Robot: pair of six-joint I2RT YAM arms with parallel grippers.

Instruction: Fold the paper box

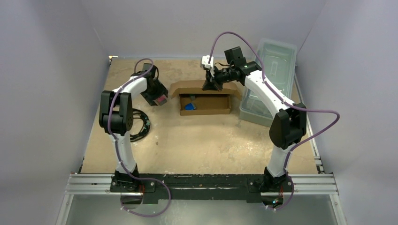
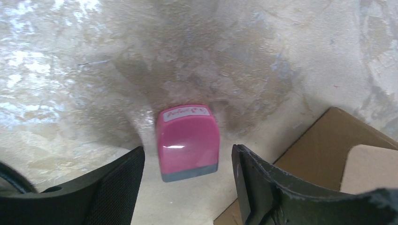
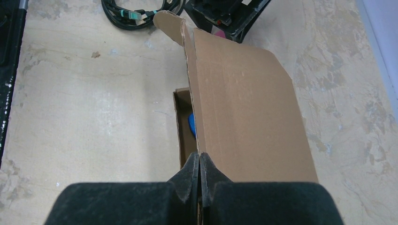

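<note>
The pink block's sides are level with the fingers in the left wrist view, so my left gripper needs to close on the block: it would hold the block if it closed now.
The brown cardboard paper box [image 1: 206,104] stands open in the middle of the table with a blue object [image 1: 190,106] inside. My right gripper [image 1: 212,85] is shut on the edge of the box's lid flap [image 3: 248,112] and holds it raised. The blue object also shows in the right wrist view [image 3: 191,124]. My left gripper [image 2: 187,161] is open, just left of the box, its fingers either side of a pink stamp-like block [image 2: 187,140] lying on the table. A corner of the box [image 2: 338,150] shows at the right of the left wrist view.
A clear plastic lidded bin [image 1: 270,79] stands right of the box. A coil of black cable [image 1: 138,124] lies by the left arm. Grey walls enclose the table, and a metal rail [image 1: 202,183] runs along the near edge.
</note>
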